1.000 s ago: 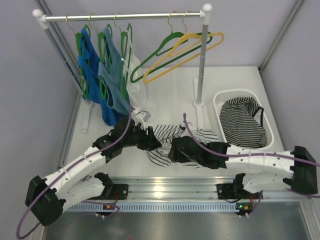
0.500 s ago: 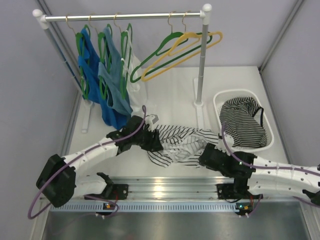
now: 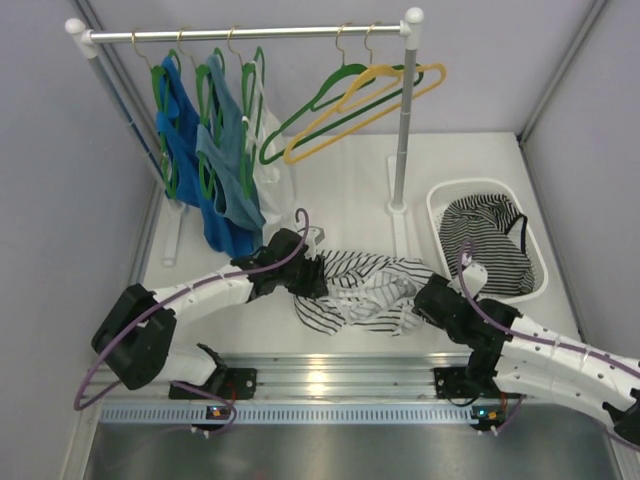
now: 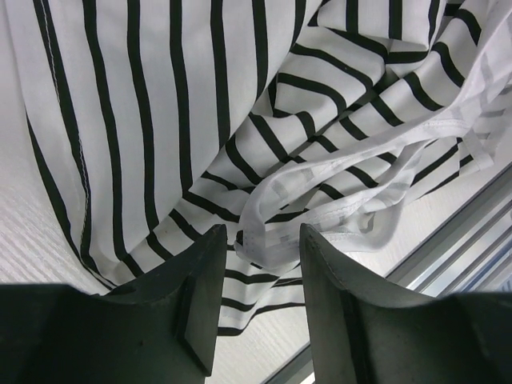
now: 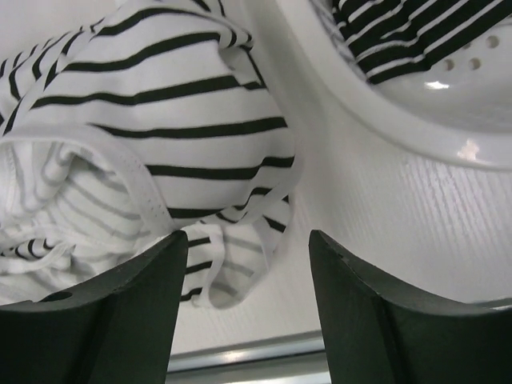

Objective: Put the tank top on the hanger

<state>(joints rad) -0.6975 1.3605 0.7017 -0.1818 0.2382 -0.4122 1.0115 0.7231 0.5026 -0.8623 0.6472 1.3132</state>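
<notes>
The right gripper grabs the striped tank top by its white hem [image 3: 412, 316] [image 5: 250, 250] next, opposite my left gripper, to spread the tank top flat for the hanger.
The striped tank top [image 3: 362, 290] lies crumpled on the table between my two grippers. My left gripper [image 3: 316, 278] is open at its left edge. In the left wrist view [image 4: 262, 236] a white hem fold of the tank top [image 4: 160, 120] lies just past the fingertips, not clamped. My right gripper [image 3: 428, 298] is open and empty at the top's right edge. In the right wrist view [image 5: 248, 240] the tank top [image 5: 160, 104] lies ahead and to the left. The empty green hanger [image 3: 320, 105] hangs tilted on the rail.
An empty yellow hanger [image 3: 392, 92] hangs beside the green one. Blue tops [image 3: 215, 165] and a plain white top [image 3: 268, 165] hang at the rail's left. The rack post [image 3: 400, 130] stands behind the tank top. A white basket [image 3: 436, 205] with a striped garment [image 3: 485, 245] sits right; its rim [image 5: 400, 128] is close.
My right gripper has drawn back to the right off the tank top and stands open. My left gripper has reached further right. The top still lies spread about as wide as before.
</notes>
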